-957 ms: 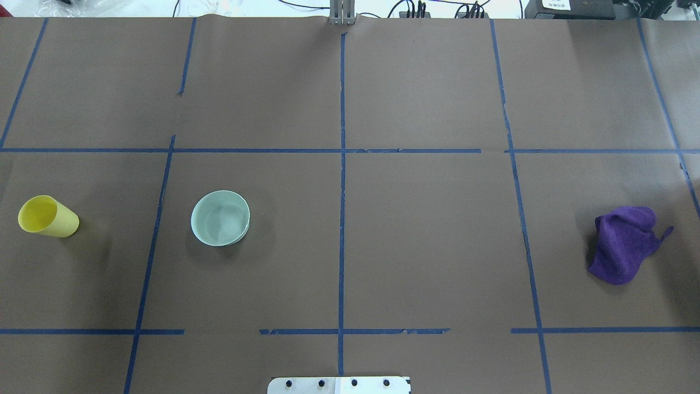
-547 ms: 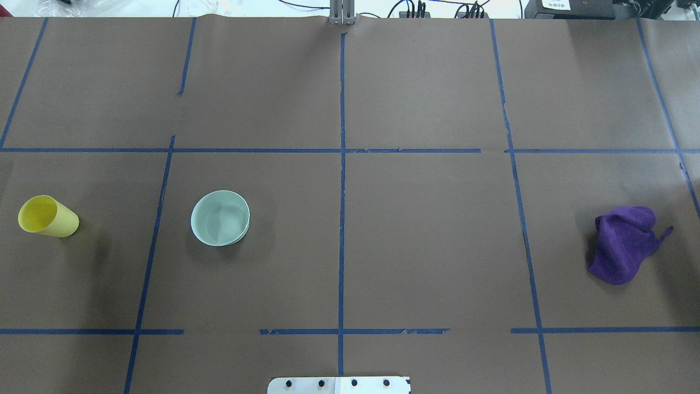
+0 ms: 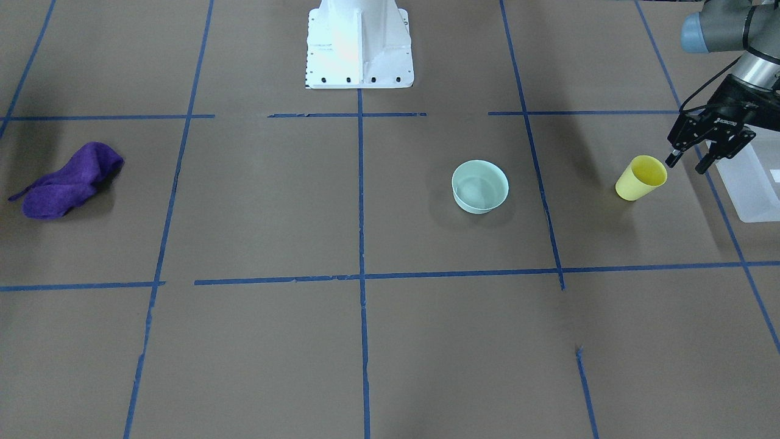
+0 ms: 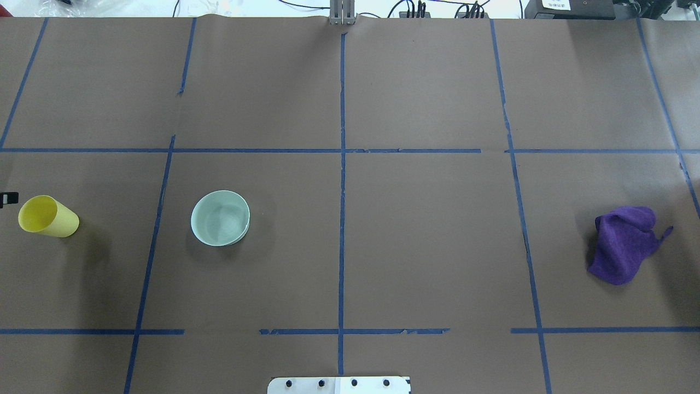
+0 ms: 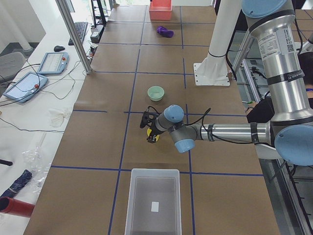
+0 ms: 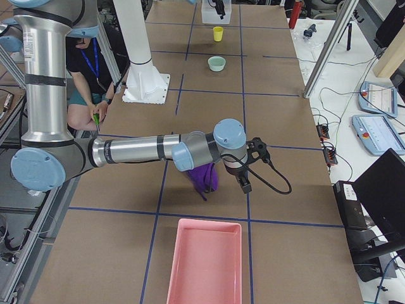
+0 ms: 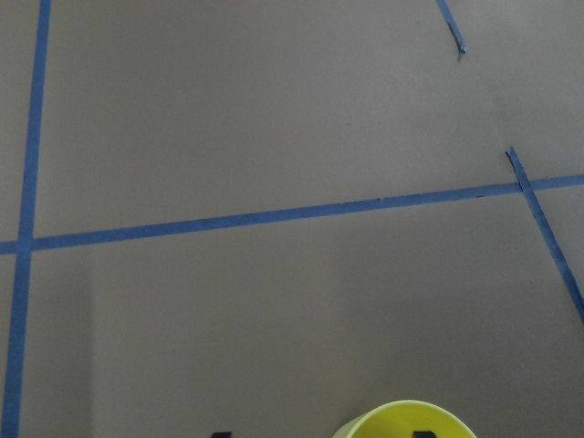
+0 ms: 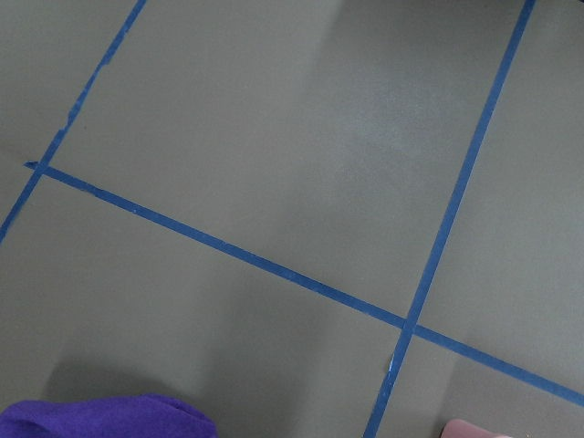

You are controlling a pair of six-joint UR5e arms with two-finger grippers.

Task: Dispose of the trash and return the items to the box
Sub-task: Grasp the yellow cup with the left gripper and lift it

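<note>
The yellow cup needs to go back to the box (image 3: pixel 752 183), so my left gripper should grab it by its rim (image 3: pixel 648 158) next.
The yellow cup (image 3: pixel 641 178) stands upright on the table, far on my left side; it also shows in the overhead view (image 4: pixel 48 216). My left gripper (image 3: pixel 685 166) is open and empty, hanging just beside the cup's rim, between the cup and the frosted-white box (image 3: pixel 752 183). The cup rim (image 7: pixel 406 423) shows at the bottom of the left wrist view. The mint-green bowl (image 3: pixel 480 186) sits upright, nearer the middle. My right gripper (image 6: pixel 248 171) hovers to the right of the purple cloth (image 6: pixel 205 177); I cannot tell whether it is open or shut.
The box (image 5: pixel 152 200) stands on the table's left end. A pink tray (image 6: pixel 202 259) lies at the right end near the cloth (image 4: pixel 624 243). The white robot base (image 3: pixel 358 42) is at the table's near edge. Blue tape lines grid the brown table.
A tip of my left gripper has come into the overhead view at the left edge, beside the yellow cup. Cup, bowl and cloth have not moved.
</note>
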